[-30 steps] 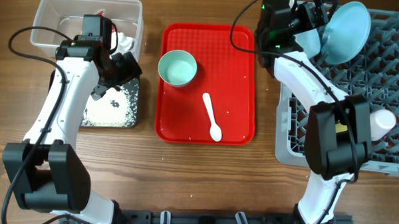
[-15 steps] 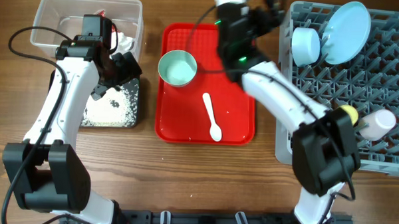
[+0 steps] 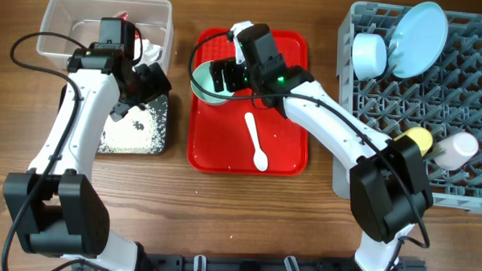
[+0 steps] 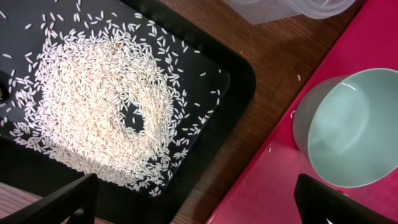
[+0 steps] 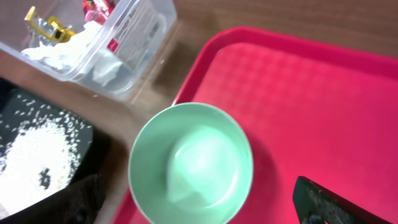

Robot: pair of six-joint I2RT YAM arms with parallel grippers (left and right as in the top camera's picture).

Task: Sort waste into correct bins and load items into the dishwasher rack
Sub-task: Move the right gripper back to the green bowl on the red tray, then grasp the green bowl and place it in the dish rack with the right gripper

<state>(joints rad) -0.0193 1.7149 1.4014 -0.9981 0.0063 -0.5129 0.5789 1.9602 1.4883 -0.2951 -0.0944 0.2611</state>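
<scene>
My right gripper will next pinch the mint bowl's rim on its rack-facing side. The bowl's body then stays free to load into the rack [image 3: 403, 101].
A mint bowl [image 3: 203, 82] sits on the red tray; it also shows in the right wrist view [image 5: 191, 163] and the left wrist view [image 4: 354, 127]. My right gripper [image 3: 219, 77] hangs open just above it, fingers on either side [image 5: 199, 205]. A white spoon [image 3: 255, 141] lies on the tray. The grey rack [image 3: 403, 101] holds a blue plate [image 3: 419, 27], a pale bowl [image 3: 368, 54], a yellow cup [image 3: 415, 138] and a pinkish cup [image 3: 459, 149]. My left gripper [image 3: 146, 84] is open and empty [image 4: 199, 208] over the black tray's right edge, where rice [image 4: 93, 99] lies.
The clear tub [image 3: 68, 21] at the back left holds a white tissue [image 5: 81, 46] and a yellow wrapper [image 5: 43, 22]. The black tray [image 3: 132, 144] lies in front of it. The red tray [image 3: 291, 73] lies between the bins and the rack.
My right arm has swung left from the rack to the red tray and now hovers over the mint bowl. The left arm has not moved.
</scene>
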